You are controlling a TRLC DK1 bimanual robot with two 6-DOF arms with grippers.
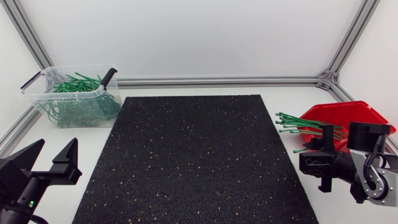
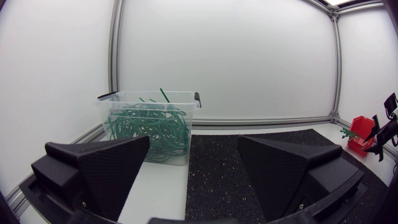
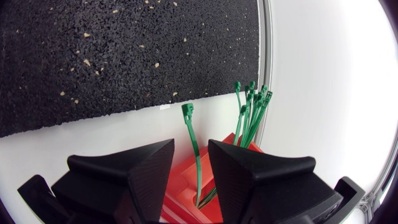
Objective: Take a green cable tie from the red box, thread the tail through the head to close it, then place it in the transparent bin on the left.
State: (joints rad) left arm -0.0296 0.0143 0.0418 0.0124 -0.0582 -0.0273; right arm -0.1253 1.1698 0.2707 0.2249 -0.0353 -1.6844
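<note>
My right gripper grips the tie by its thin strap (image 3: 198, 157) next, to keep the single green cable tie's head (image 3: 188, 111) free for threading.
The red box (image 1: 348, 117) sits at the table's right edge with a bundle of green cable ties (image 1: 297, 124) sticking out over its left rim. My right gripper (image 1: 318, 148) hovers at the box's near-left rim. In the right wrist view its fingers (image 3: 143, 174) stand a little apart, open, over the red box (image 3: 179, 185). One green tie (image 3: 194, 149) runs between them without touching both; other ties (image 3: 252, 106) fan out beside it. The transparent bin (image 1: 37, 93) at the far left holds several closed ties (image 1: 74, 106). My left gripper (image 1: 55, 150) rests open and empty at the near left.
A black speckled mat (image 1: 199, 162) covers the middle of the table. Aluminium frame rails (image 1: 217, 81) run along the back and side edges. In the left wrist view the bin (image 2: 146, 94) stands ahead of the left gripper (image 2: 193, 162), with the red box (image 2: 360, 134) far across the mat.
</note>
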